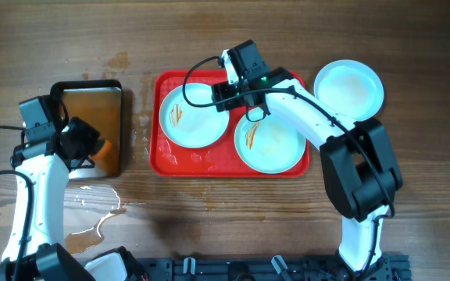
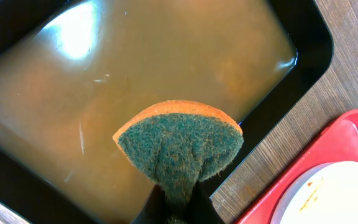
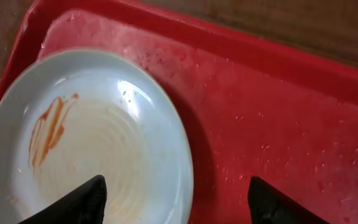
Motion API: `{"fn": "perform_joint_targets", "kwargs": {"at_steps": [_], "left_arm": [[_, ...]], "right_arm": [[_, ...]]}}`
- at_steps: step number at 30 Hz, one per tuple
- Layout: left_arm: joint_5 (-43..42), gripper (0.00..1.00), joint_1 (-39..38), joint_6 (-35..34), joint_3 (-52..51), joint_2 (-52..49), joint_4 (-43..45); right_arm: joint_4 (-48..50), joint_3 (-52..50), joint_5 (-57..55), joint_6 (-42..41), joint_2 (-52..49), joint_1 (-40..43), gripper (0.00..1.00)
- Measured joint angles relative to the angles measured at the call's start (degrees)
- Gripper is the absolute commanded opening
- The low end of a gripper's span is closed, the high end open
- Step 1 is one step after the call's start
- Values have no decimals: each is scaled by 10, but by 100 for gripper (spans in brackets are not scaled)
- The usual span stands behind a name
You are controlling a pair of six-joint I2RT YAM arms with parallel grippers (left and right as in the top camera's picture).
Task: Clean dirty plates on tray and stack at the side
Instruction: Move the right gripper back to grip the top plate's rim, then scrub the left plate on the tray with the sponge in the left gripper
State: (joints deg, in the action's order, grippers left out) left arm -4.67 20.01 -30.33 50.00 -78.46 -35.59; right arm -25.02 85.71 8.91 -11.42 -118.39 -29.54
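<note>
Next, my right gripper grabs the plate's rim (image 1: 226, 117) (image 3: 189, 181) on the side away from the pan. The plate's smeared side stays open to sponge clean, then stack.
The red tray (image 1: 233, 168) holds two pale plates with orange smears, the left plate (image 1: 194, 115) and the right plate (image 1: 270, 142). A third plate (image 1: 348, 87) lies on the table to the right of the tray. My right gripper (image 1: 234, 90) is open and empty over the left plate's right rim. In the right wrist view its fingers (image 3: 176, 205) straddle that rim, one over the plate (image 3: 86, 143), one over the tray (image 3: 278, 124). My left gripper (image 2: 176, 208) is shut on a green-and-orange sponge (image 2: 179, 140) above the pan.
A black-rimmed pan (image 1: 92, 87) of brown water (image 2: 135, 62) stands left of the tray. The tray's corner (image 2: 334, 149) and a plate (image 2: 340, 199) show in the left wrist view. Spilled water (image 1: 100, 215) lies on the wood table in front of the pan.
</note>
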Motion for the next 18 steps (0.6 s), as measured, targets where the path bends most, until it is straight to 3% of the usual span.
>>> {"fn": "perform_joint_targets", "kwargs": {"at_steps": [5,7,12,17,18], "left_arm": [[-15,4,0,0,0,0,0],[-20,4,0,0,0,0,0],[-61,4,-8,0,0,0,22],[-85,4,-102,0,0,0,63],[-87,4,-125,0,0,0,74]], "right_arm": [[48,3,-17,-3,-24,0,73],[50,4,-20,-3,-53,0,68],[36,11,-16,-10,-73,0,28],[-8,16,-3,-16,-73,1,4],[-13,17,0,-19,-73,1,4]]}}
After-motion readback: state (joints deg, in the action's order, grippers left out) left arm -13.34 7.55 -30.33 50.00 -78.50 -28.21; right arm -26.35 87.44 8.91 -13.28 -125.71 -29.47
